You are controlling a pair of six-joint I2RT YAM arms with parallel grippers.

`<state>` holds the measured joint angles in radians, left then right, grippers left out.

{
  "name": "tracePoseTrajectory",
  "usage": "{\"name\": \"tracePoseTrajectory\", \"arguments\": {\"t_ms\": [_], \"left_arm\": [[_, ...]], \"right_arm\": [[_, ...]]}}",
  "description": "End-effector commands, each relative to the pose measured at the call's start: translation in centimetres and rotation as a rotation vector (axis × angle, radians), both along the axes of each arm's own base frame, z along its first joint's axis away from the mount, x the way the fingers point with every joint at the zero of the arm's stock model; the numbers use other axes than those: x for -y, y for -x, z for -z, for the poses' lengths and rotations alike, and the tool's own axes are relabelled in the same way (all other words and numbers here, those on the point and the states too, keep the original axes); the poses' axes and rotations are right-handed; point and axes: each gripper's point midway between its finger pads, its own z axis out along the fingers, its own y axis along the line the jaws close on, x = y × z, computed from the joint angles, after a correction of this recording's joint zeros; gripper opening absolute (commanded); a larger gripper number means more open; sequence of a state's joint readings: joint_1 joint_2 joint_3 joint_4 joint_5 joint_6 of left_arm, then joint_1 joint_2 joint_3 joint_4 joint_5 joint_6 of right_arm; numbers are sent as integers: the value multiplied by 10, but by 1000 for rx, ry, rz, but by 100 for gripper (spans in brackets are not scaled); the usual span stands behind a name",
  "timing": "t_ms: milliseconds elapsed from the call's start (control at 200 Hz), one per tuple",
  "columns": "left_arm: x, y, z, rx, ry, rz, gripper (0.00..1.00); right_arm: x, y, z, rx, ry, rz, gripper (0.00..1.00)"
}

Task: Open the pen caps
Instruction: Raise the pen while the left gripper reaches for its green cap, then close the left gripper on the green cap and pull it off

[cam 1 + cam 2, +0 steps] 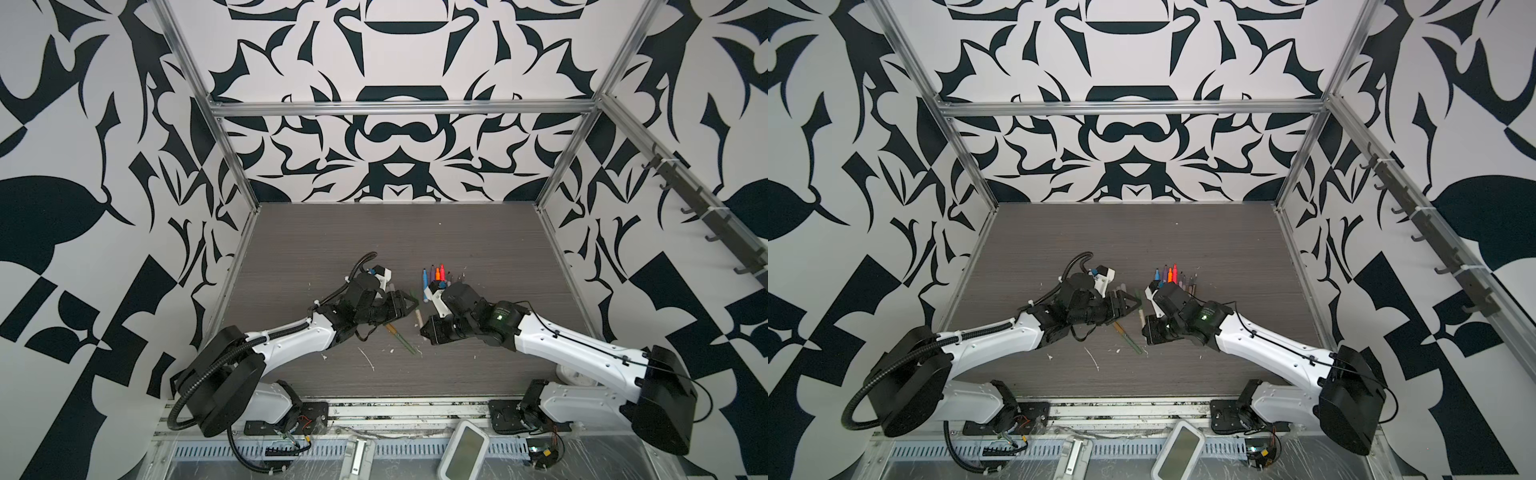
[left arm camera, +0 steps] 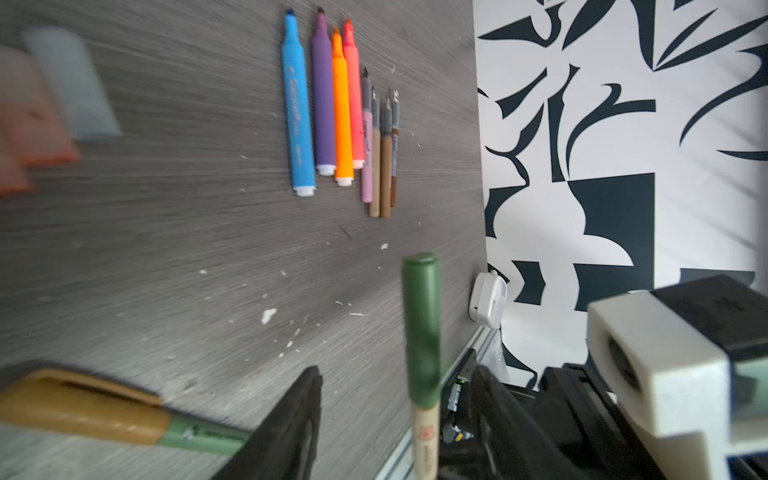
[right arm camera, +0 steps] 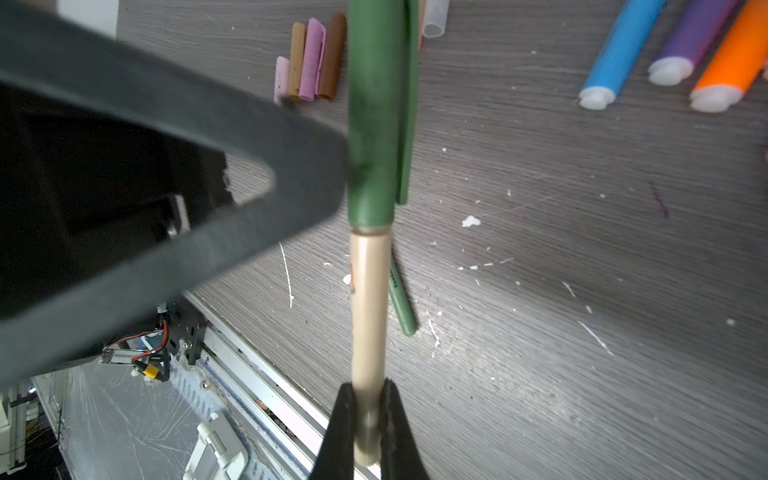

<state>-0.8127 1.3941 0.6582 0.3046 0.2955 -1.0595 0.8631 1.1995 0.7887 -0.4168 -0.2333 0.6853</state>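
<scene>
I need to pull off the dark green pen cap (image 3: 373,120), so I should grab it by its sides with my left gripper and leave the cream body (image 3: 369,320) free.
My right gripper (image 3: 368,390) is shut on the lower end of a cream pen body (image 3: 370,307) and holds it above the table. A dark green pen cap (image 3: 372,116) sits on its far end. My left gripper (image 2: 397,374) is open, with the green cap (image 2: 422,324) standing between its fingers; one finger (image 3: 249,174) lies close against the cap's side. In both top views the two grippers (image 1: 409,305) (image 1: 420,328) meet mid-table. Loose pink, tan and brown pen caps (image 3: 309,62) lie together on the table. A mustard-capped green pen (image 2: 83,411) lies below.
A row of uncapped markers (image 2: 324,104) (image 1: 436,274), blue, purple, orange and thinner ones, lies behind the right gripper. Blurred translucent and orange caps (image 2: 70,83) lie on the table. White scraps (image 3: 469,221) dot the grey table (image 1: 374,241). A white device (image 1: 463,451) rests at the front rail.
</scene>
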Motion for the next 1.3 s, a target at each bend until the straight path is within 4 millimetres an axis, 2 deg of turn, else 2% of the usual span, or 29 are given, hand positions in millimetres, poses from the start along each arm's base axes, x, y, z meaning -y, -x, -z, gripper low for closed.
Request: {"name": "tracePoseTrajectory", "arguments": {"t_ms": [0,140,370,655,825,975,1135,1170,1220,1295], "left_arm": [[19,0,-22,11,84,28,60],[24,0,-23,11,95,36,53],[22,1,-20,11,84,37,48],[22,-1,-13,3,74,25,47],[21,-2,-11,2,65,23,41],[20,-2,-7,-2,54,18,27],[23,-2,-8,-4,66,28,5],[24,-2,-9,-2,72,33,0],[26,-1,-10,0,81,39,0],[28,0,-10,-1,93,48,0]], "right_arm": [[-7,-2,-7,6,-40,-2,0],[-5,0,-6,4,-36,2,0],[-2,4,-3,-13,-40,5,0],[-14,17,-1,-43,-57,-53,0],[-16,21,2,-49,-48,-69,0],[-15,22,2,-46,-44,-69,0],[-7,20,0,-28,-18,-49,0],[-6,19,0,-21,-11,-43,2],[-3,17,-1,-12,0,-31,7],[1,15,-3,3,9,-16,29]]}}
